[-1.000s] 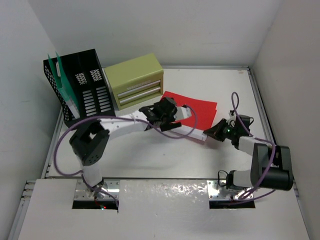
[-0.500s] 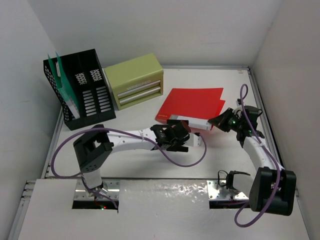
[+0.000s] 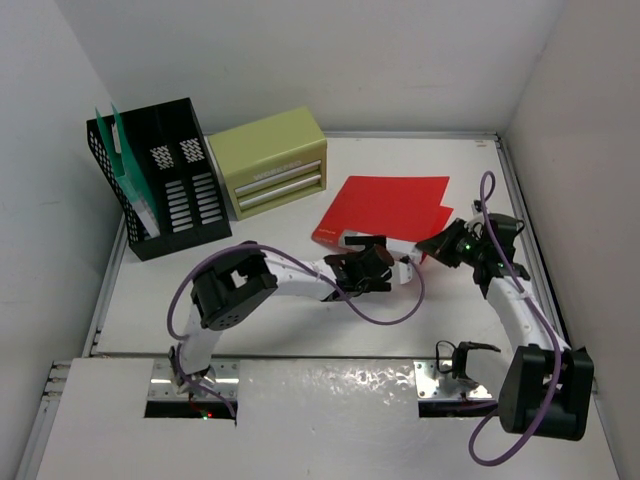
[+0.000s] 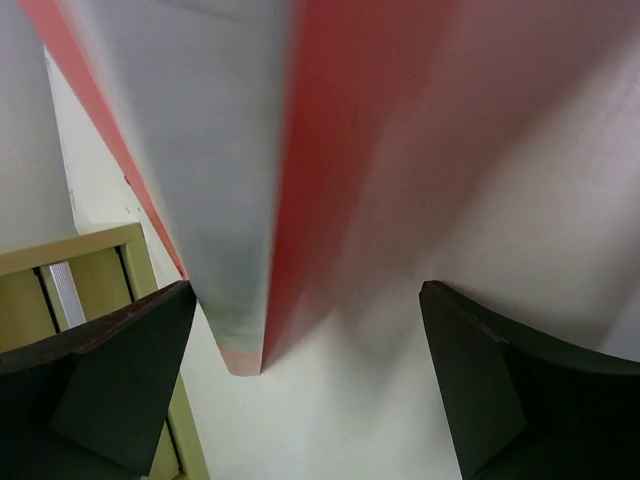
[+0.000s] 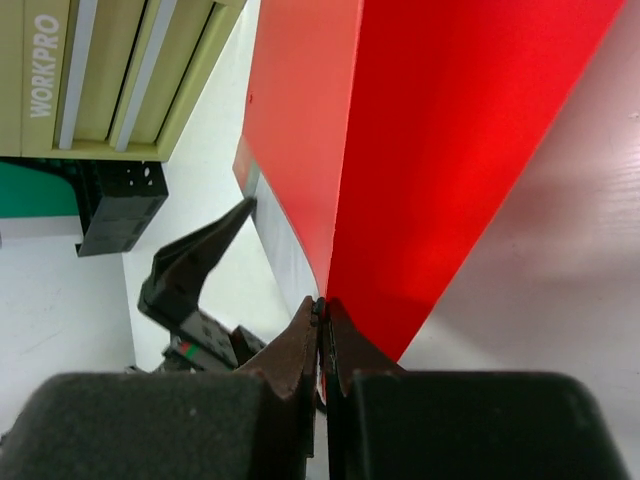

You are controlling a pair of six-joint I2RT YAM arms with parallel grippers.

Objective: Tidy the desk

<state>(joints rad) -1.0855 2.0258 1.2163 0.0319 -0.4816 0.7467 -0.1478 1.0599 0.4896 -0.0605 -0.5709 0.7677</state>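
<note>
My left gripper should next take hold of the red folder by its grey spine end point(image 3: 349, 238) point(image 4: 228, 290), so that the folder's covers stay free to slide into the rack.
A red folder point(image 3: 388, 205) lies tilted at the middle right of the white desk point(image 3: 300, 320). My right gripper point(image 3: 440, 248) is shut on the folder's near right corner and holds that side up; the right wrist view shows the jaws point(image 5: 322, 310) pinched on the red cover point(image 5: 440, 150). My left gripper point(image 3: 366, 266) is open at the folder's near edge. In the left wrist view the folder's red spine point(image 4: 330, 200) with its grey-white label point(image 4: 190, 150) hangs between the spread fingers point(image 4: 100, 380), touching neither.
An olive-green drawer box point(image 3: 268, 162) stands at the back, left of the folder. A black mesh file rack point(image 3: 160, 180) with teal folders point(image 3: 118, 140) stands at the back left. White walls enclose the desk; the right wall is close to my right arm.
The right gripper has carried the folder right and back, lifting its near corner. The left gripper left the folder's top, swung to the near side and now sits open at its near edge.
</note>
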